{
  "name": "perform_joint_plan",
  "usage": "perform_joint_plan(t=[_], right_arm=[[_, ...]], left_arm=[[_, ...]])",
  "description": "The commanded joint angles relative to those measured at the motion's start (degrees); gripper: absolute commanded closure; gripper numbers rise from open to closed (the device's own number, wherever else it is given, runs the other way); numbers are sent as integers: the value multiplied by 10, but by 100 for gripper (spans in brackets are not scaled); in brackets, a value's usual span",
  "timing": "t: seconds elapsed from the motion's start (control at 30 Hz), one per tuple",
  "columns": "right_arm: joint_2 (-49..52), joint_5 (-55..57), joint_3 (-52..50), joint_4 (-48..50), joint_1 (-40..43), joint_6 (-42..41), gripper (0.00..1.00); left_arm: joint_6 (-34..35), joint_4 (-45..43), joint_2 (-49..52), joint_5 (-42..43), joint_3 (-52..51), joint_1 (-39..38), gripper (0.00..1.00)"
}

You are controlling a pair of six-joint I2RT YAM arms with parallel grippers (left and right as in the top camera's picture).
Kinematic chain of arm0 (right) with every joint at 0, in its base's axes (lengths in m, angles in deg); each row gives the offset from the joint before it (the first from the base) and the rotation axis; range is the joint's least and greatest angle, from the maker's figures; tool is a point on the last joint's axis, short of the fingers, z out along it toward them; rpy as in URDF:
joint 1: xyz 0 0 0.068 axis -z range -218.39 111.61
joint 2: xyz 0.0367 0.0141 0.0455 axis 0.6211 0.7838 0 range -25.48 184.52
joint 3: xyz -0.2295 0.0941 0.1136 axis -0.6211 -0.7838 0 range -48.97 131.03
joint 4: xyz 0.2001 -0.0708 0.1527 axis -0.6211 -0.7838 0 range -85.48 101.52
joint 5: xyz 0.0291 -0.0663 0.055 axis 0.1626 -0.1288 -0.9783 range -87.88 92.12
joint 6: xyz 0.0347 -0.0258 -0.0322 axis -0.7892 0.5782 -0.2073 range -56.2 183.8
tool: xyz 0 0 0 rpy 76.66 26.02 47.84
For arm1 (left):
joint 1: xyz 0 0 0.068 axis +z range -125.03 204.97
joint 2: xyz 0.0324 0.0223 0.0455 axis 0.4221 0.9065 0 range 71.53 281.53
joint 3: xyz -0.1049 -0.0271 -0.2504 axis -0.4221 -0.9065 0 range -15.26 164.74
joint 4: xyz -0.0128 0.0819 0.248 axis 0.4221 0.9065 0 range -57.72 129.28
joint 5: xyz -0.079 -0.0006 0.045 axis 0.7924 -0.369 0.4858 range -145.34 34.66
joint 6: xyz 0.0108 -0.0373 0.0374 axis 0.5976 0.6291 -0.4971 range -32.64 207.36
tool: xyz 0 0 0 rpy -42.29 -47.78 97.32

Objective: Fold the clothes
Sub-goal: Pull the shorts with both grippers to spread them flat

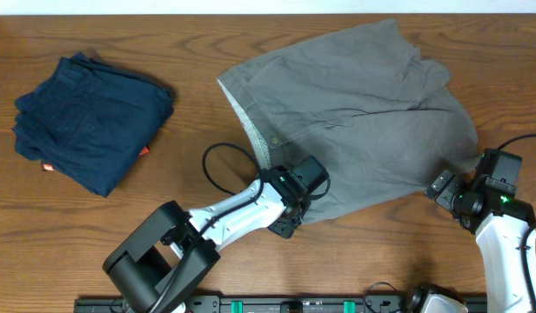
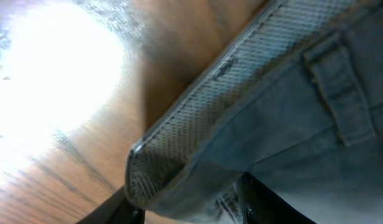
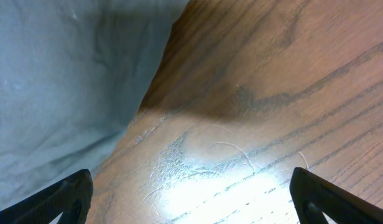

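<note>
My right gripper grabs the near leg's edge point(image 1: 419, 189) next, across from the held waistband corner point(image 1: 308, 217), to fold the gray shorts over.
The gray shorts point(image 1: 364, 113) lie spread over the middle and right of the wooden table, waistband to the left with its lighter mesh lining showing. My left gripper point(image 1: 291, 184) is at the lower end of the waistband. In the left wrist view its fingers point(image 2: 191, 208) are closed on the bunched waistband corner point(image 2: 198, 143), next to a belt loop point(image 2: 341, 93). My right gripper point(image 1: 444, 187) is at the shorts' lower right edge. In the right wrist view it point(image 3: 191, 193) is open and empty over bare wood, with the gray cloth point(image 3: 61, 93) just to its left.
A folded dark navy garment point(image 1: 94, 122) with a small red tag lies at the far left. Bare wooden table point(image 1: 198, 52) lies between it and the shorts. A black cable point(image 1: 217, 169) loops by the left wrist. A black rail point(image 1: 277, 304) runs along the front edge.
</note>
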Motion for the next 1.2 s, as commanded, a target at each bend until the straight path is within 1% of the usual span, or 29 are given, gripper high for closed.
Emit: perform_joint_plan(t=[0.0, 0.07, 0.1, 0.13, 0.17, 0.3, 0.43, 0.5, 0.6, 0.63, 0.77, 0.93, 1.07, 1.17], right_arm=[[2, -2, 2, -2, 6, -10, 1], [2, -2, 2, -2, 6, -10, 1], [2, -2, 2, -2, 6, -10, 1], [2, -2, 2, -2, 6, -10, 1], [2, -2, 2, -2, 6, -10, 1], [2, -4, 2, -11, 6, -10, 1], [2, -5, 2, -30, 6, -10, 1], [2, -23, -1, -33, 6, -10, 5], [5, -50, -9, -33, 6, -10, 12], [8, -62, -15, -33, 5, -10, 14], [20, -94, -40, -25, 3, -14, 15], [37, -95, -79, 17, 3, -61, 18], [42, -94, -105, 67, 3, -95, 27], [42, -94, -119, 104, 3, -105, 38]], left_arm=[[9, -5, 10, -12, -24, 0, 53], [-10, -5, 10, -23, -24, 3, 67], [-26, -5, 10, -29, -24, 5, 76], [-50, -5, 8, -37, -24, 9, 86], [-74, -3, 6, -44, -24, 14, 94], [-150, 41, -21, -57, -24, 56, 94], [-247, 92, -64, -70, -24, 107, 94], [-290, 114, -89, -71, -24, 126, 94], [-328, 134, -114, -71, -24, 136, 94], [-337, 141, -122, -71, -24, 137, 94], [-339, 166, -129, -71, -24, 136, 94], [-346, 182, -128, -71, -26, 136, 94], [-348, 182, -128, -71, -26, 135, 94], [-350, 183, -128, -71, -26, 135, 94]])
